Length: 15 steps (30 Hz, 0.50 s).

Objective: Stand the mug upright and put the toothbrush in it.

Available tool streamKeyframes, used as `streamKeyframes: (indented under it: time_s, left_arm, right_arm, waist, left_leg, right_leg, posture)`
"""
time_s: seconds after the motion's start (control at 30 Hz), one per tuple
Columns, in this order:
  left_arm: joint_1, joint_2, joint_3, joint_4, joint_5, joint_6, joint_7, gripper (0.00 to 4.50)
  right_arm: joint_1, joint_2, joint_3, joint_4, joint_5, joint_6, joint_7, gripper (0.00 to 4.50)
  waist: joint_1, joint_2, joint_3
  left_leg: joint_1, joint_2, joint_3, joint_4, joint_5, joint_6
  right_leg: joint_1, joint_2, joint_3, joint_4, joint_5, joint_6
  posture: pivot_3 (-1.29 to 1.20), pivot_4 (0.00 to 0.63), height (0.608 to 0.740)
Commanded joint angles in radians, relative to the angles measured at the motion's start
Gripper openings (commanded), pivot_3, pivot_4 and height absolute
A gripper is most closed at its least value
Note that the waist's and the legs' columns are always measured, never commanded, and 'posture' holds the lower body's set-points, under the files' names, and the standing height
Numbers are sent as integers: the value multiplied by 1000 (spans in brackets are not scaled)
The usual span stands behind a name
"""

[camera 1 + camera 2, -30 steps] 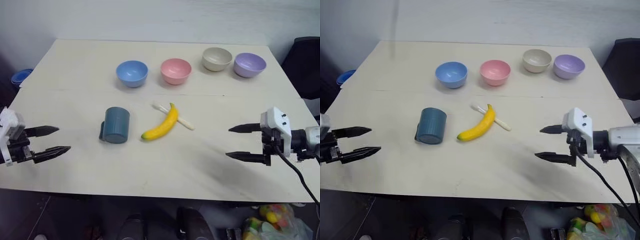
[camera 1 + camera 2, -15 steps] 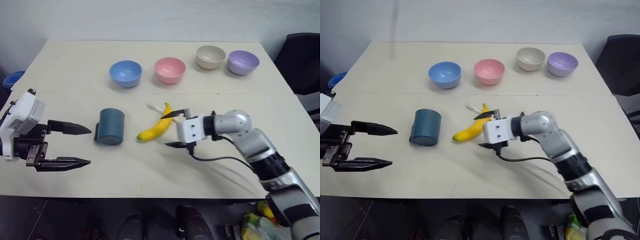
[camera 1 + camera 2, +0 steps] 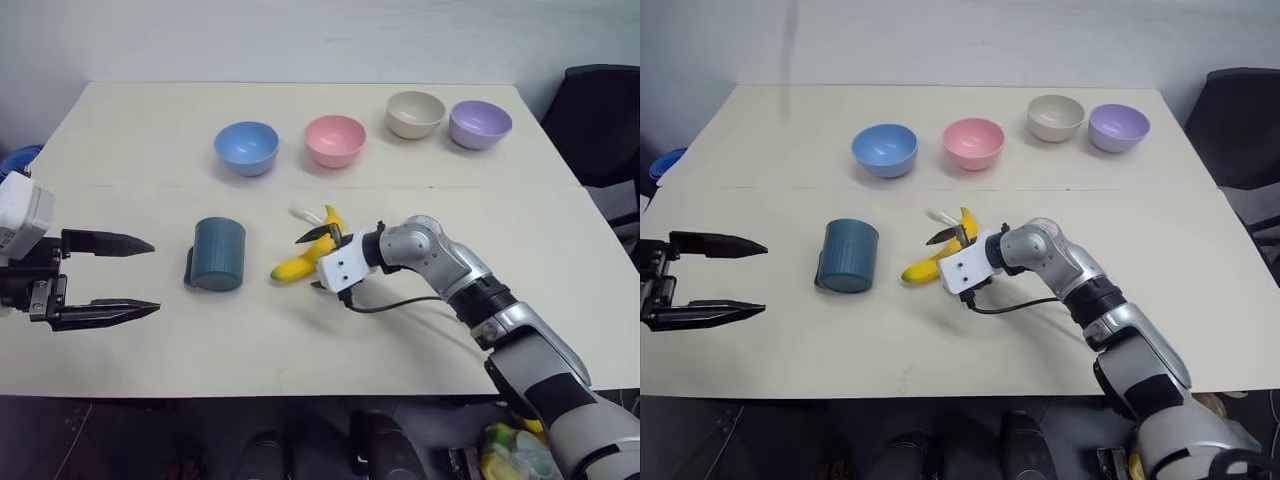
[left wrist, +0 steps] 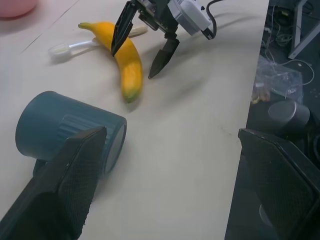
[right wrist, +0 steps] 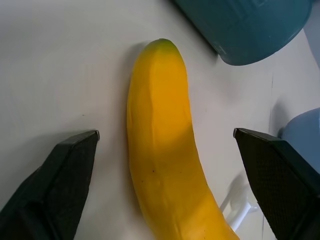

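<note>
Next, my right gripper picks up the yellow banana around its middle (image 5: 165,155), which will clear the way to the toothbrush (image 5: 240,205) lying under it.
The dark teal mug (image 3: 217,254) lies on its side at the table's middle left, its handle (image 3: 188,268) toward my left arm. The white toothbrush (image 4: 75,46) lies behind the banana (image 3: 290,268), which crosses over it, so that its bristle head (image 3: 303,211) pokes out at the far end. My right gripper (image 3: 308,262) is open and straddles the banana's middle, one finger on each side, pointing toward the mug. My left gripper (image 3: 154,276) hangs open a short way left of the mug, empty.
Blue (image 3: 246,147), pink (image 3: 334,140), cream (image 3: 416,114) and purple (image 3: 480,124) bowls stand in a row at the back. A black chair (image 3: 595,110) stands past the table's right edge. A cable trails from the right wrist.
My right arm swept from the table's right side leftward to the banana and rolled its gripper, which now straddles it. The left gripper shifted slightly up and inward. Mug, banana and toothbrush stayed put.
</note>
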Motion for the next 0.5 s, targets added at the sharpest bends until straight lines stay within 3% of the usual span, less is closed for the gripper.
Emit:
streamKeyframes:
  time_s: [0.03, 0.2, 0.4, 0.5]
  left_arm:
    - [-3, -5, 49, -29, 1, 4, 18, 4500]
    - [1, -16, 53, -40, -2, 5, 30, 4500]
    - [-11, -21, 36, -36, 2, -11, 42, 4500]
    - [-17, -22, 24, -32, 0, -17, 46, 4500]
  right_arm:
    - [-11, 2, 7, 63, -26, -25, -5, 3887]
    - [-20, 16, 0, 104, -24, -19, -2, 2211]
    - [1, 1, 16, 104, -13, -24, 67, 2211]
    - [16, -2, 2, 81, 9, -9, 99, 1646]
  waist:
    - [-1, 0, 0]
    - [-1, 0, 0]
    - [2, 0, 0]
    - [3, 0, 0]
  left_leg:
    - [0, 0, 0, 0, 0, 0]
    - [0, 0, 0, 0, 0, 0]
    - [0, 0, -1, 0, 0, 0]
    - [0, 0, -1, 0, 0, 0]
  right_leg:
    - [0, 0, 0, 0, 0, 0]
    - [0, 0, 0, 0, 0, 0]
    - [1, -1, 0, 0, 0, 0]
    - [1, -1, 0, 0, 0, 0]
  posture:
    - [0, 150, 740]
    - [0, 150, 740]
    - [0, 150, 740]
    - [0, 150, 740]
